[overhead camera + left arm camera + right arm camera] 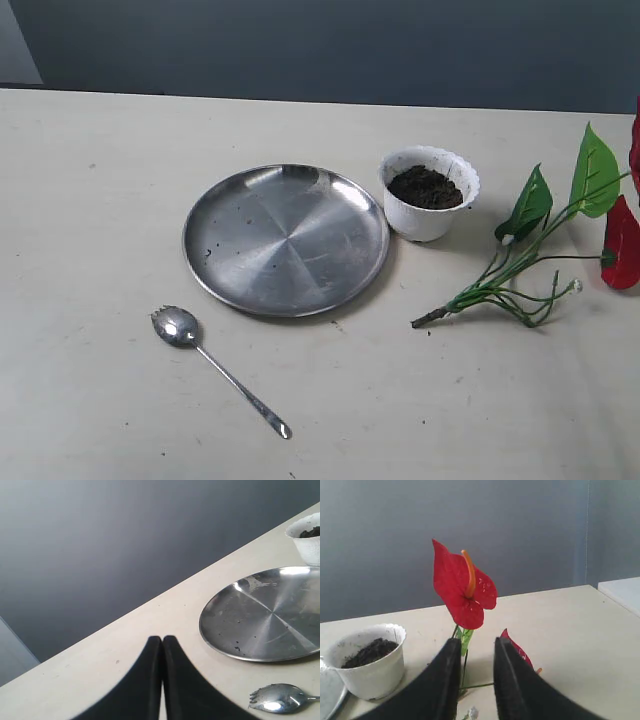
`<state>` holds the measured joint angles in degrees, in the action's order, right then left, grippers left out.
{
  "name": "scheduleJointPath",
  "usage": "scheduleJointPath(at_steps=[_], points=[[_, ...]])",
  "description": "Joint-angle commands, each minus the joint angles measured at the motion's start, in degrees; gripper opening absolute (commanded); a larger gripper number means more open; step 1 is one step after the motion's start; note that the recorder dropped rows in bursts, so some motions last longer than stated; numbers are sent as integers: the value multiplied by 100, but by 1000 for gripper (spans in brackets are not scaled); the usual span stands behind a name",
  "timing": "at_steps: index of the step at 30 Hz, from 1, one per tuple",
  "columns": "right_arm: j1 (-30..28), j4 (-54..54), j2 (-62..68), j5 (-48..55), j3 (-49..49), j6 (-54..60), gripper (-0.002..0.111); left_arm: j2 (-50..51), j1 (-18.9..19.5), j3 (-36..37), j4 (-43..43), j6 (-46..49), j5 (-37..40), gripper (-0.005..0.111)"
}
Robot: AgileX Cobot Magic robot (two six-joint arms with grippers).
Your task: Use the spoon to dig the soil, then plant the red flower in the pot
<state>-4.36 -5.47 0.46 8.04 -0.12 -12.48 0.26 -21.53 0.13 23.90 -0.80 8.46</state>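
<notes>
My right gripper grips the spoon (215, 368) by the tail of its handle (270, 415) next, to dig the soil in the white pot.
The spoon (215, 368) lies flat on the table in front of the steel plate, toothed bowl to the left; its bowl (280, 698) also shows in the left wrist view. The white scalloped pot (415, 225) stands right of the plate with dark soil (425, 186) inside. The red flower (530, 260) lies on its side at the right, blooms toward the edge. My left gripper (162, 639) is shut and empty. My right gripper (477, 641) is open, facing an upright red bloom (462, 587) with green stems between its fingers, untouched. Neither gripper appears in the exterior view.
A large round steel plate (286, 238) with a few soil crumbs sits mid-table, between spoon and pot. The pot (370, 672) stands well ahead of the right gripper, to its left. A dark wall runs behind the table's far edge.
</notes>
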Motion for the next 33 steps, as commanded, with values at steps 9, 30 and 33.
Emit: scheduleJointPath(at_steps=[9, 30, 33], points=[[-20, 1512, -32, -2569, 12, -275, 24, -26, -38, -13, -45, -32, -61, 1], [-20, 2256, -32, -3289, 12, -1935, 24, -26, -38, -13, -45, -32, -61, 1], [-20, 2318, -32, -3772, 12, -2356, 24, -26, -38, -13, -45, -32, -61, 1]])
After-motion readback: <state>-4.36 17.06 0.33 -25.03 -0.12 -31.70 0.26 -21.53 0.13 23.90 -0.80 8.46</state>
